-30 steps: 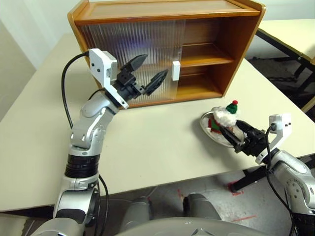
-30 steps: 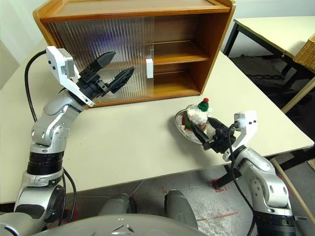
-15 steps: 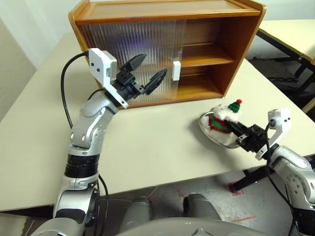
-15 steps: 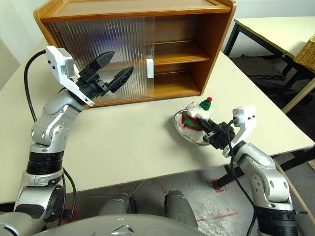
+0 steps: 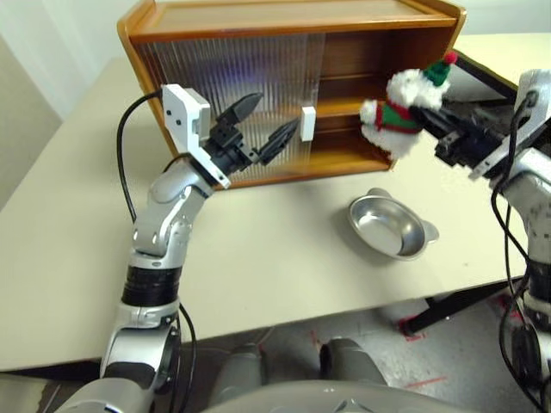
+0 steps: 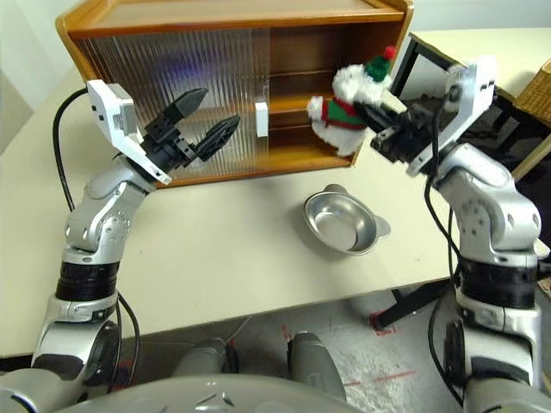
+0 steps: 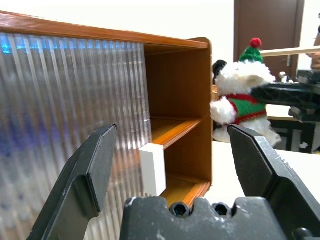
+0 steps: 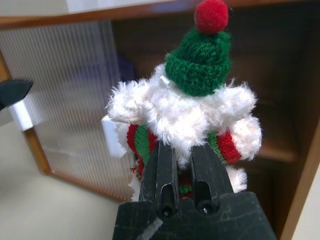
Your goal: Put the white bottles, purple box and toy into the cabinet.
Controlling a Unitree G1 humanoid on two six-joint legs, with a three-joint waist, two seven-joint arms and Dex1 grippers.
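Observation:
The toy would fall if my right gripper opened now, as its lower end hangs in front of the cabinet shelf, so I first need to move it in.
My right gripper [image 5: 428,118] is shut on the toy [image 5: 398,112], a fluffy white plush with a red-and-green band and a green hat. It holds the toy in the air in front of the open right side of the cabinet [image 5: 284,19], near the shelf. My left gripper [image 5: 274,114] stands open and empty in front of the ribbed sliding door [image 5: 232,82], close to its white handle [image 5: 307,123]. The white bottles and purple box are out of view. A faint purple blur shows through the door; I cannot tell what it is.
An empty silver dish [image 5: 387,225] lies on the beige table [image 5: 258,249] in front of the cabinet's right end. A second table [image 5: 508,52] stands to the right, behind my right arm.
My right gripper shut on the toy in the dish and carried it up and forward to the cabinet's opening. The dish is now empty. The left arm has kept still.

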